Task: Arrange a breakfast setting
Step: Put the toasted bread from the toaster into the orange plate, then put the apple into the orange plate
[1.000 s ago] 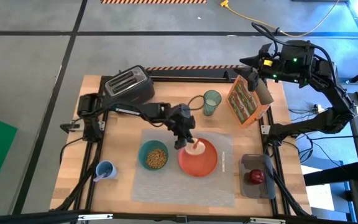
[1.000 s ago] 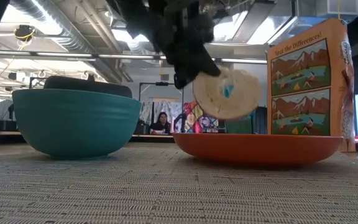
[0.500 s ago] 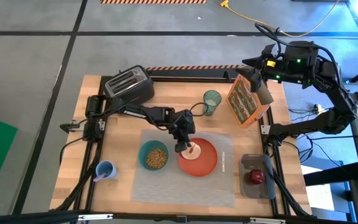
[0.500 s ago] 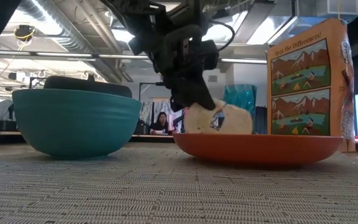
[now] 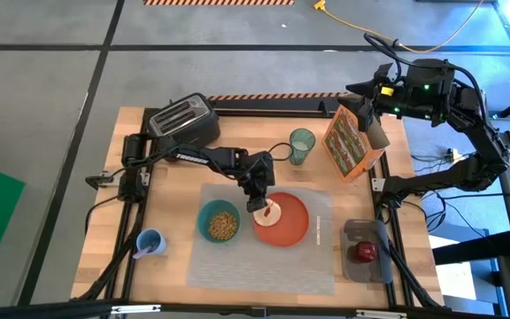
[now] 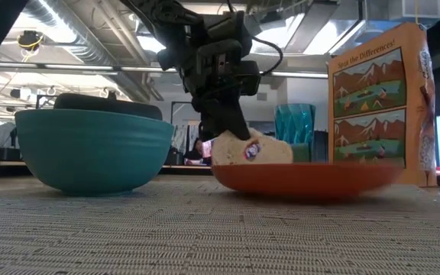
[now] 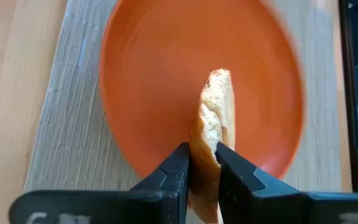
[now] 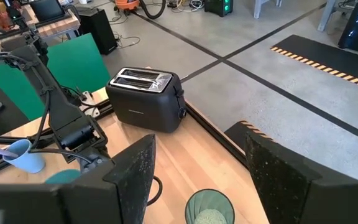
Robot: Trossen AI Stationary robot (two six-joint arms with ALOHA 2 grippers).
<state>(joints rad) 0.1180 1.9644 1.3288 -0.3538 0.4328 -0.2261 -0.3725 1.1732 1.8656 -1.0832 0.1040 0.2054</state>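
Observation:
I need to open my left gripper now. The toast slice (image 5: 268, 213) is standing low over the orange-red plate (image 5: 289, 226), inside the plate's rim.
The toast slice (image 6: 252, 147) stands on edge over the left part of the orange-red plate (image 5: 289, 226), which lies on the grey placemat (image 5: 237, 261). My left gripper (image 7: 202, 169) is shut on the toast. The teal bowl (image 5: 220, 221) with cereal sits left of the plate. The green glass (image 5: 301, 144) stands behind the mat. The red apple (image 5: 363, 252) lies on a dark tray at the right. The slim pale utensil (image 5: 320, 229) lies right of the plate. My right gripper (image 8: 197, 174) is open, high over the far right. My left gripper pinches the toast slice by its two flat faces (image 7: 205, 163) between the two fingers, near one edge. The fingers come from above, slanting down. The slice stands on edge, its lower part down in the plate (image 6: 258, 156); whether it touches the plate I cannot tell.
A black toaster (image 5: 182, 120) stands at the far left. An orange cereal box (image 5: 351, 142) stands at the far right under my right arm. A blue cup (image 5: 149, 242) stands at the near left. A person shows in the room behind (image 6: 198, 151).
My left gripper has gone down and a little toward the table's left with the toast. The slice, lifted clear above the plate before, now sits low in the plate's left part and has turned a little.

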